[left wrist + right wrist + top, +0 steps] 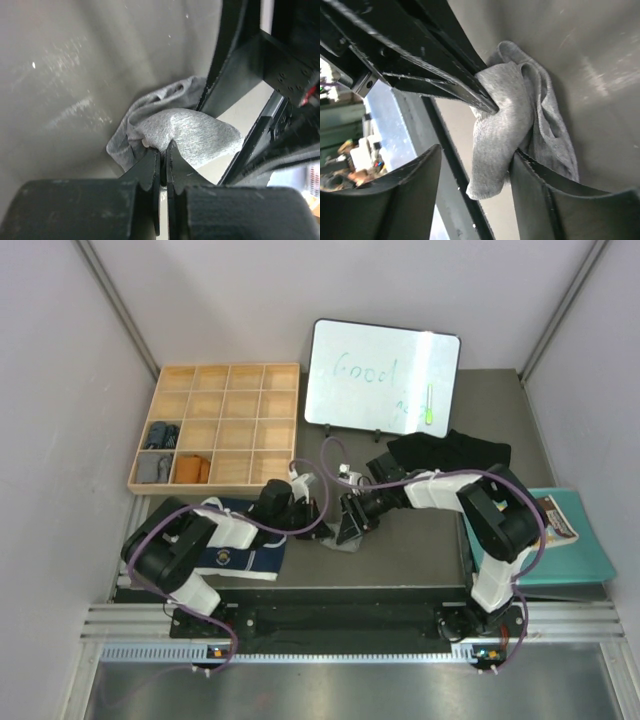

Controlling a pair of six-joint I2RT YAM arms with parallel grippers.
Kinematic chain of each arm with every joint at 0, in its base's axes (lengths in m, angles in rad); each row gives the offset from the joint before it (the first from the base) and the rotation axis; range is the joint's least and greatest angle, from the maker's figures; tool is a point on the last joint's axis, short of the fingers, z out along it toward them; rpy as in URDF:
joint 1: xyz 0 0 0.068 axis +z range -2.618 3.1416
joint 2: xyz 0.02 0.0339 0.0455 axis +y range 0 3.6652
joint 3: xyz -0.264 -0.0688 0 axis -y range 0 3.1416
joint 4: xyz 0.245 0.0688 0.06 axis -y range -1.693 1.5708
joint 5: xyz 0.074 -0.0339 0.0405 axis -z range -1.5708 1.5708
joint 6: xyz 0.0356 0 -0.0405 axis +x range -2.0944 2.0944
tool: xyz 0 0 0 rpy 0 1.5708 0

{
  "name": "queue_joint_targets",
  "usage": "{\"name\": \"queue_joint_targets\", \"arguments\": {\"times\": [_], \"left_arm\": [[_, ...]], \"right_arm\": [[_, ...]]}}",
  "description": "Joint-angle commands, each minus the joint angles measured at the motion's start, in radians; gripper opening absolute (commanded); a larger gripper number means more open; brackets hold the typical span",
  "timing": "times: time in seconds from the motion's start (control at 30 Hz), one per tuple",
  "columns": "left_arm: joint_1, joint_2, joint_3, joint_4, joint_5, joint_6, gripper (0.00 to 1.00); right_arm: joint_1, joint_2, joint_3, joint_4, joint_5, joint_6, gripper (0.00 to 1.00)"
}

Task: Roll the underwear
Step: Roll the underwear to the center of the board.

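Observation:
The grey underwear (345,543) has a bunched end opposite my left gripper. My right gripper needs to grab that end next, so the underwear stays rolled to go in the tray.
The grey underwear (200,135) rests bunched on the table, and my left gripper (163,148) is shut on a fold of it. In the right wrist view the same grey underwear (505,125) lies between the spread fingers of my right gripper (476,152), which is open, with the cloth resting against its right finger (545,195). From above, both grippers meet at mid-table, left gripper (320,508) and right gripper (350,523), over the grey underwear (345,543). The navy underwear (240,558) lies flat under my left arm. The black underwear (450,450) lies at the back right.
A wooden compartment tray (240,410) stands at the back left, with rolled cloths (160,435) in its near-left cells. A whiteboard (380,375) leans at the back. A teal book (565,540) lies at the right edge.

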Motion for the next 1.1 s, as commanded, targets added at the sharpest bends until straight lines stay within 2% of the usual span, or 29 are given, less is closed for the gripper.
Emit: {"name": "queue_joint_targets", "arguments": {"times": [0.0, 0.2, 0.23, 0.37, 0.53, 0.77, 0.9, 1.07], "left_arm": [[0.001, 0.058, 0.070, -0.167, -0.068, 0.002, 0.00], [0.001, 0.094, 0.109, -0.247, -0.052, -0.008, 0.00], [0.003, 0.103, 0.114, -0.256, -0.051, -0.002, 0.00], [0.001, 0.121, 0.148, -0.301, -0.037, 0.021, 0.00], [0.003, 0.126, 0.162, -0.339, -0.026, 0.047, 0.00], [0.001, 0.135, 0.179, -0.365, -0.028, 0.060, 0.00], [0.001, 0.135, 0.185, -0.381, -0.026, 0.061, 0.00], [0.001, 0.126, 0.189, -0.393, -0.034, 0.067, 0.00]], "right_arm": [[-0.012, -0.057, -0.051, 0.087, 0.161, -0.014, 0.58], [-0.014, -0.212, -0.137, 0.124, 0.327, 0.045, 0.65], [-0.014, -0.239, -0.149, 0.129, 0.375, 0.065, 0.72], [-0.017, -0.362, -0.219, 0.178, 0.462, 0.099, 0.86], [-0.043, -0.375, -0.250, 0.244, 0.497, 0.111, 0.90], [-0.051, -0.232, -0.250, 0.320, 0.396, 0.099, 0.88], [-0.048, -0.184, -0.250, 0.356, 0.316, 0.119, 0.82], [-0.008, -0.164, -0.243, 0.324, 0.313, 0.107, 0.72]]}}
